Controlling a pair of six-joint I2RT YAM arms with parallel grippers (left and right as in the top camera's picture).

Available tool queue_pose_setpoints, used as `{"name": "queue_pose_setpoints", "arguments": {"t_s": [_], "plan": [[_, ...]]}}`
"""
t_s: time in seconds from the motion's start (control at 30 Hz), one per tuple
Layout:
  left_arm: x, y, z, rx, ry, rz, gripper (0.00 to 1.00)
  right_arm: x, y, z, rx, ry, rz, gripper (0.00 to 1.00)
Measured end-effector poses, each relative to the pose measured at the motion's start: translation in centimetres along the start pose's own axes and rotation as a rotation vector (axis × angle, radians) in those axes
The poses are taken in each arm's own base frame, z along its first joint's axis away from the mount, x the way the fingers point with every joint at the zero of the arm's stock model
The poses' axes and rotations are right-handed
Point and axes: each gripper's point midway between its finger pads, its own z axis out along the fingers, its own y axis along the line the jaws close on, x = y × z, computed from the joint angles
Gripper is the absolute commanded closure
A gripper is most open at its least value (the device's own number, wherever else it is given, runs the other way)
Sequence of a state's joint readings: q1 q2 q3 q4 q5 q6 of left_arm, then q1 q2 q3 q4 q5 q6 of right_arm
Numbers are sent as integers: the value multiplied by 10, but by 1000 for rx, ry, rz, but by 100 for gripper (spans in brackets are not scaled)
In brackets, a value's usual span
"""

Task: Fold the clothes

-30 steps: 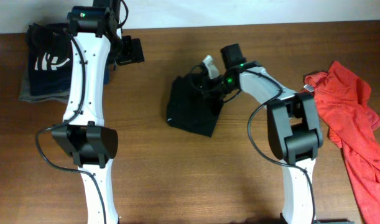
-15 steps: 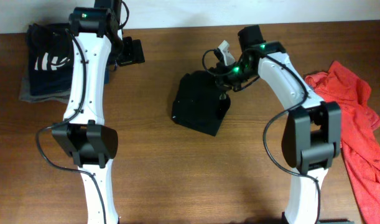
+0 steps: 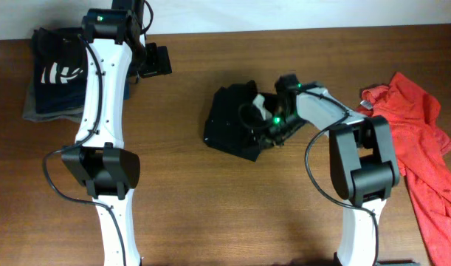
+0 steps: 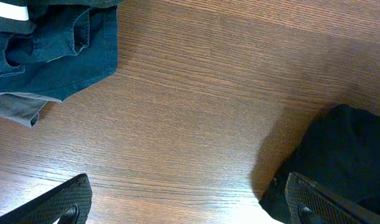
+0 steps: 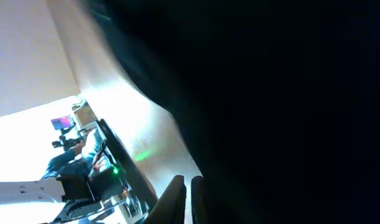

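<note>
The folded black garment needs to lie folded on top of the stack, so my left gripper needs to grab it next by its edge facing the stack (image 3: 213, 118) (image 4: 303, 158).
A black garment (image 3: 231, 122) lies folded in a rough square at the table's middle. It also shows at the right of the left wrist view (image 4: 345, 140). My right gripper (image 3: 266, 127) is low at the garment's right edge. In the right wrist view its fingers (image 5: 188, 200) are pressed together, and black cloth (image 5: 289, 112) fills most of the frame beside them. No cloth shows between the fingers. My left gripper (image 3: 157, 62) is wide open and empty above bare wood (image 4: 196, 208), left of the black garment.
A stack of folded dark blue and grey clothes (image 3: 54, 74) lies at the far left corner; its denim edge shows in the left wrist view (image 4: 59, 43). A crumpled red garment (image 3: 421, 148) lies along the right edge.
My right gripper rose and swung right, then dropped to the black garment's right edge. The garment shifted slightly right and a flap now stands at its top. The left arm has not moved.
</note>
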State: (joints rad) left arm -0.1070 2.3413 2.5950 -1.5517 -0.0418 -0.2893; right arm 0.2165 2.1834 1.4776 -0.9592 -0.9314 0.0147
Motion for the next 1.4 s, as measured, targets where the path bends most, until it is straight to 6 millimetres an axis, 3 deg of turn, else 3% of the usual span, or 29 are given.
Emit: {"name": "queue_pose_setpoints", "arguments": {"t_s": [0.2, 0.3, 0.37, 0.43, 0.5, 0.63, 0.77, 0.9, 1.1, 1.4], "plan": [[0, 0, 0, 1, 0, 0, 1, 5, -11, 1, 28, 10, 31, 87], [-4, -7, 0, 39, -14, 20, 1, -5, -7, -15, 76, -8, 32, 76], [-5, -14, -1, 79, -18, 57, 1, -12, -5, -29, 128, -25, 38, 56], [-4, -21, -1, 119, -13, 100, 1, -24, 0, -55, 217, -69, 29, 16], [-3, -27, -1, 153, -12, 144, 1, -33, 8, -87, 303, -130, 17, 3], [-2, -40, 11, 216, -2, 214, 1, -42, 15, -132, 387, -229, -2, 0], [6, -67, 41, 370, 27, 294, 1, -39, -1, -156, 435, -262, 48, 1], [27, -85, 79, 498, 98, 338, 1, -36, -15, -167, 457, -273, 84, 1], [61, -108, 117, 665, 224, 377, 1, -36, -22, -174, 471, -284, 101, 1], [90, -140, 125, 843, 302, 427, 1, -36, -22, -174, 472, -284, 100, 1]]}}
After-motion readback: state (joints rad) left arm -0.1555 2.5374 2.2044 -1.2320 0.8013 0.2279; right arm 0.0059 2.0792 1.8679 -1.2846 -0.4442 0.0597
